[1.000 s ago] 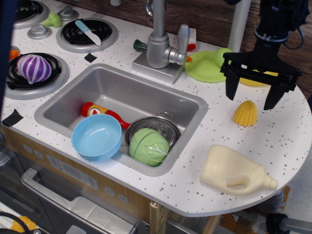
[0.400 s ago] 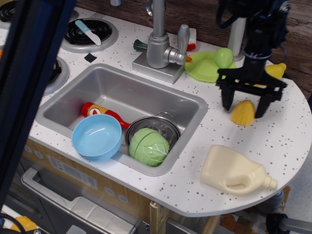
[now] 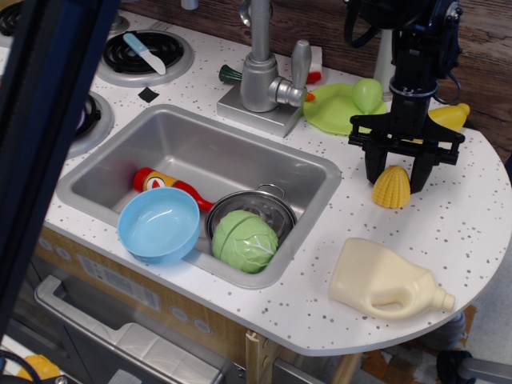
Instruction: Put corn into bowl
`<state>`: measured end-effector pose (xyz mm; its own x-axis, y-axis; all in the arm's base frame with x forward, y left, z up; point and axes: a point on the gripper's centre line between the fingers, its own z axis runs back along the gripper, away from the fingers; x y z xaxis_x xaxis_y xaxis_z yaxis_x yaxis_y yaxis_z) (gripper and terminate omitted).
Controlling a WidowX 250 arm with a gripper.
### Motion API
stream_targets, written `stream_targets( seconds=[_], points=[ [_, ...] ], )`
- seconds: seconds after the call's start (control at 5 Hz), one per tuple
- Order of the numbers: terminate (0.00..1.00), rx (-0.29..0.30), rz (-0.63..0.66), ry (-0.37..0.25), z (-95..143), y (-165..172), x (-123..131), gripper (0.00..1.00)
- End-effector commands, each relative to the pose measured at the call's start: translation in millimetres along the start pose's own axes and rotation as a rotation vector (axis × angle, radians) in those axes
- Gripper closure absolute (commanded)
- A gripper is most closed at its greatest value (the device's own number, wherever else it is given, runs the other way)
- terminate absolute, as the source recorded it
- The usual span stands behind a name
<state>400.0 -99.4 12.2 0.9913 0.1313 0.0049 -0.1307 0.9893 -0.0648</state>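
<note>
Next, my gripper grabs the corn by its ridged yellow body (image 3: 391, 189) to put the corn into the bowl (image 3: 158, 224).
The yellow ridged corn (image 3: 391, 189) stands on the speckled counter, right of the sink. My gripper (image 3: 396, 176) hangs straight down over it. The jaws are closed on the corn, and one black finger (image 3: 373, 166) stands on each side of the corn's top, low to the counter. The light blue bowl (image 3: 158, 225) is empty and leans on the sink's front left rim, far to the left of the gripper.
The sink (image 3: 320, 172) holds a green cabbage (image 3: 244, 238) in a steel bowl and a red bottle (image 3: 164, 182). A cream jug (image 3: 388, 280) lies in front of the corn. A green plate (image 3: 336, 112), a yellow smooth toy (image 3: 448, 117) and the faucet (image 3: 262, 76) stand behind. A blurred dark post (image 3: 56, 120) blocks the left.
My gripper has come down and to the left, from above the counter to around the corn, and its jaws have narrowed. The corn has shifted slightly left.
</note>
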Motion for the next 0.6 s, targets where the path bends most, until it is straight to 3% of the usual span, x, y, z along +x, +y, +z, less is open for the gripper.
stream_targets(
  seconds=[0.0,0.4],
  points=[
    [0.00,0.047,0.016,-0.064,50.2,5.0,1.9,1.00],
    [0.00,0.165,0.186,-0.071,86.9,63.1,-34.9,1.00]
  ],
)
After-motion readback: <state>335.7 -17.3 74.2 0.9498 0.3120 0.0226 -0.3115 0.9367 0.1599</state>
